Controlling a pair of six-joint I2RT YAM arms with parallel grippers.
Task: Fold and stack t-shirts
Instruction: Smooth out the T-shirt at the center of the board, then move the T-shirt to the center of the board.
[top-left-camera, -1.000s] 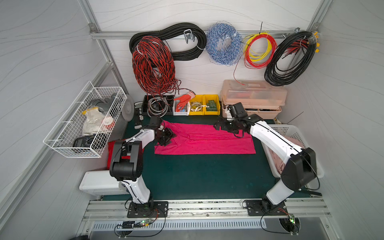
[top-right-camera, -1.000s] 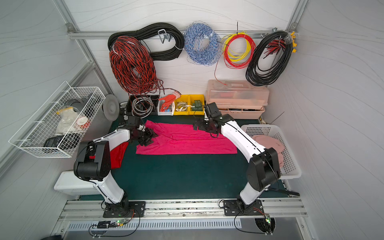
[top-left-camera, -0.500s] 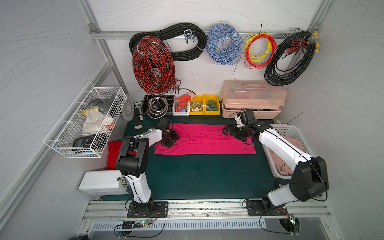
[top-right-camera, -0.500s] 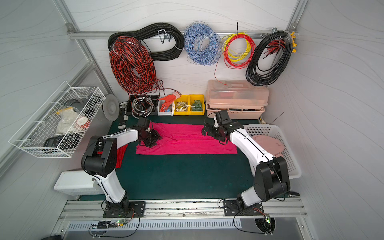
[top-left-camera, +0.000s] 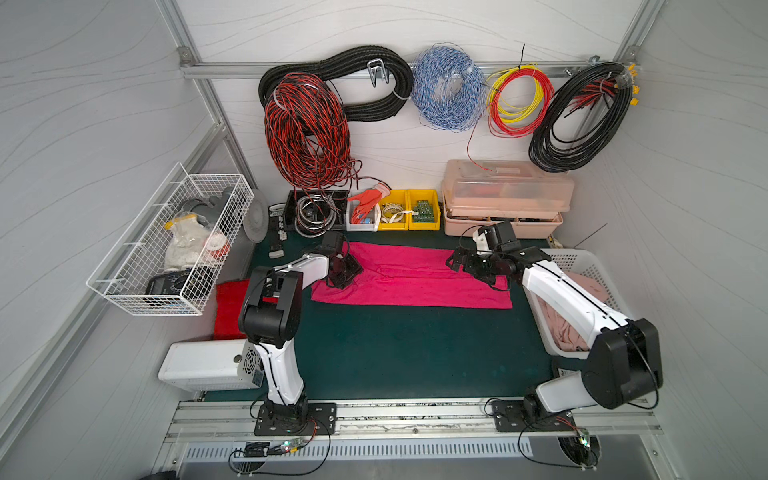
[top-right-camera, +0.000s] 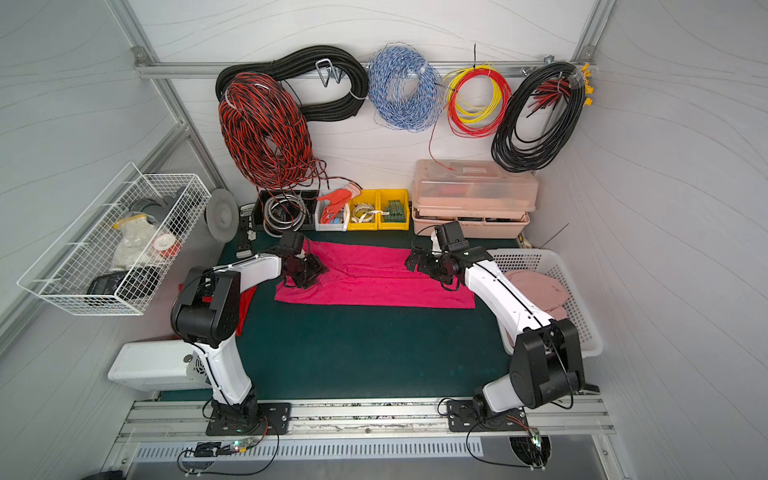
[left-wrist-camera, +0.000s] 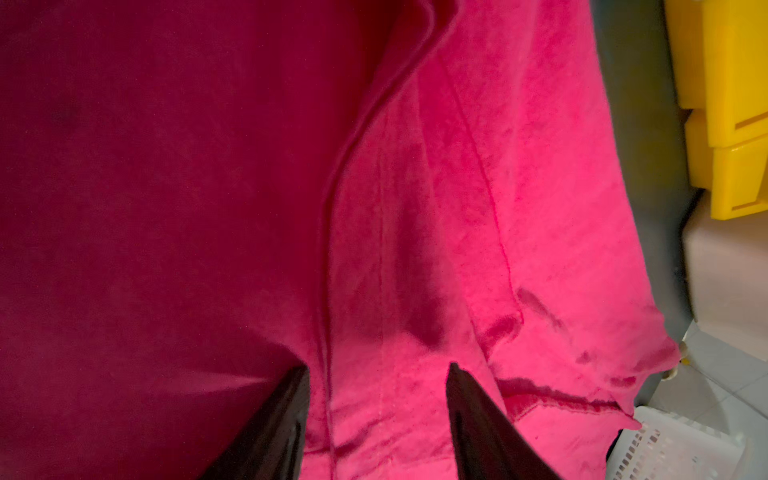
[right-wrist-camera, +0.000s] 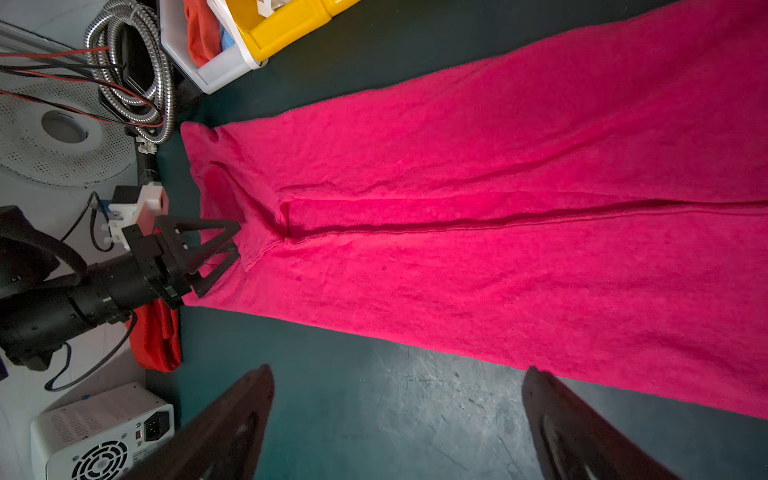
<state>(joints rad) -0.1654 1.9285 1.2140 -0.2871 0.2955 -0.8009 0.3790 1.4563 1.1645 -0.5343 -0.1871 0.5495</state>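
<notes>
My right gripper pinches the t-shirt's near side next, at the t-shirt's end away from my left gripper, to draw the t-shirt evenly for folding.
A magenta-pink t-shirt lies as a long flat strip across the back of the green mat, a fold seam running along it. My left gripper is low over the shirt's left end, fingers apart with cloth lying flat between them; the right wrist view shows the left gripper too. My right gripper hovers wide open at the shirt's right end, holding nothing. A deeper red t-shirt lies on the mat at its left edge, partly hidden by the left arm.
A white laundry basket with pale pink cloth stands at the right. Yellow bins, an orange-red glove and a toolbox line the back. A wire basket hangs left; a white power supply sits front left.
Both grippers have shifted a little to the right: the left further onto the shirt's left end, the right further over its right end. The shirt has stayed flat.
</notes>
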